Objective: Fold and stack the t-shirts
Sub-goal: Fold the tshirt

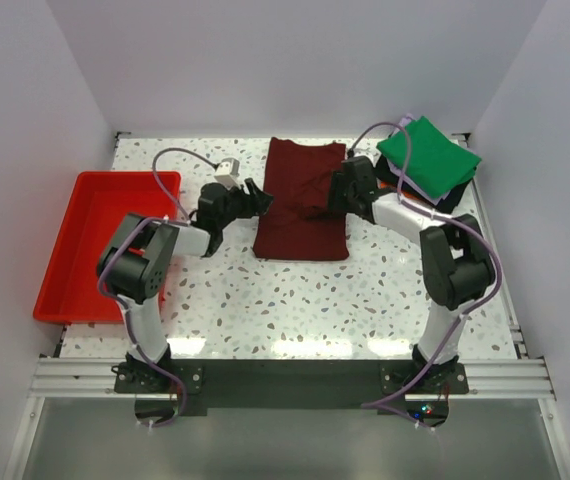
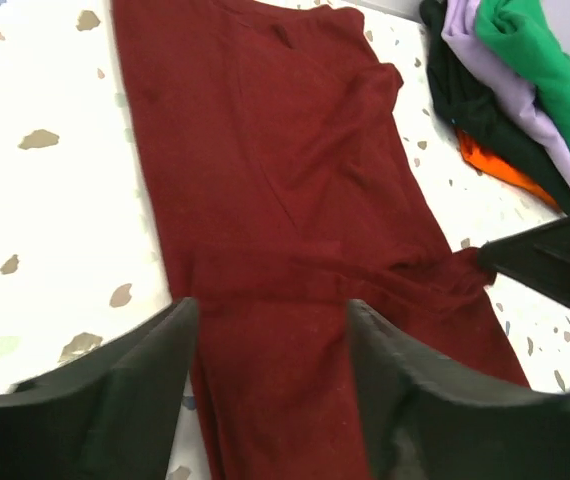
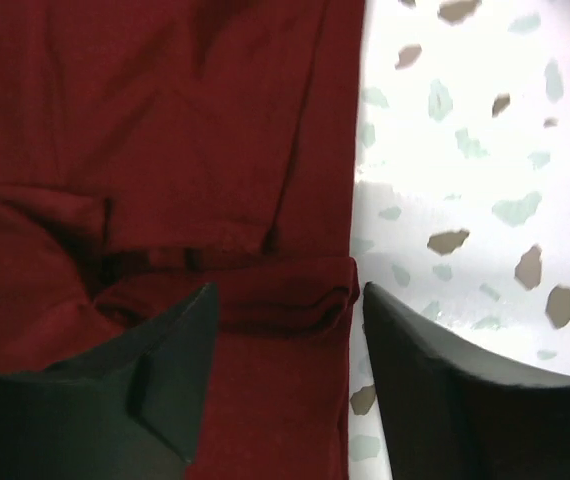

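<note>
Next, my right gripper needs to grab the dark maroon t-shirt's folded hem point(image 1: 338, 211) at the t-shirt's edge opposite my left gripper, to draw the t-shirt flat and fold it over.
The dark maroon t-shirt point(image 1: 301, 198) lies folded into a long strip on the middle of the table, with a bunched fold near its right edge. My left gripper point(image 1: 257, 197) is open at the shirt's left edge; in the left wrist view point(image 2: 270, 345) its jaws straddle that maroon edge point(image 2: 285, 200). My right gripper point(image 1: 343, 192) is open at the shirt's right edge; in the right wrist view point(image 3: 285, 330) its jaws straddle the folded hem point(image 3: 295, 310). A stack of folded shirts with the green one point(image 1: 428, 158) on top sits at the back right; the left wrist view shows green point(image 2: 545, 70), lavender point(image 2: 510, 95), black point(image 2: 475, 110) and orange point(image 2: 495, 165) layers.
A red plastic tray point(image 1: 95, 240) stands at the left of the table beside the left arm. White walls enclose the speckled table point(image 1: 295, 300) on three sides. My right gripper's finger point(image 2: 555, 260) shows at the right of the left wrist view.
</note>
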